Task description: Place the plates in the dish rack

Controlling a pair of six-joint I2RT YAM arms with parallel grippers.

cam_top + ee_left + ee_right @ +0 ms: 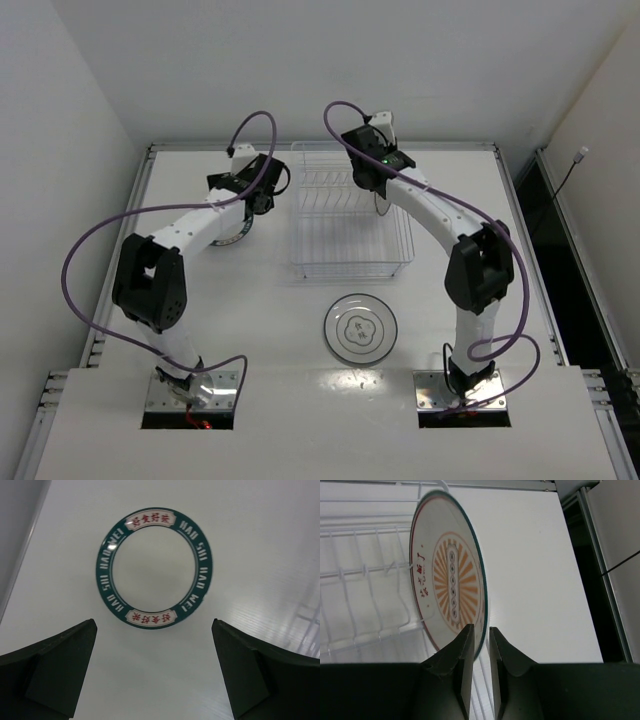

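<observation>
The dark-rimmed plate would stay lying flat if I lifted my left gripper now, because the gripper's fingers are spread wide and the plate's rim is outside them.
My right gripper (481, 637) is shut on the rim of the orange sunburst plate (447, 575) and holds it upright on edge over the clear dish rack (365, 570). In the top view this gripper (376, 185) is above the rack's far right part (350, 270). My left gripper (154, 675) is open and empty, its fingers (55, 670) wide apart above the table just short of the dark-rimmed plate (154, 567), which lies flat. That plate is mostly hidden under the left arm in the top view (235, 238). The thin-ring plate (360, 329) lies flat in front of the rack.
The rack stands at the table's middle back, between the two arms. A raised table edge (150, 160) runs along the far and left sides. A dark gap (535, 215) lies past the table's right edge. Purple cables loop above both arms.
</observation>
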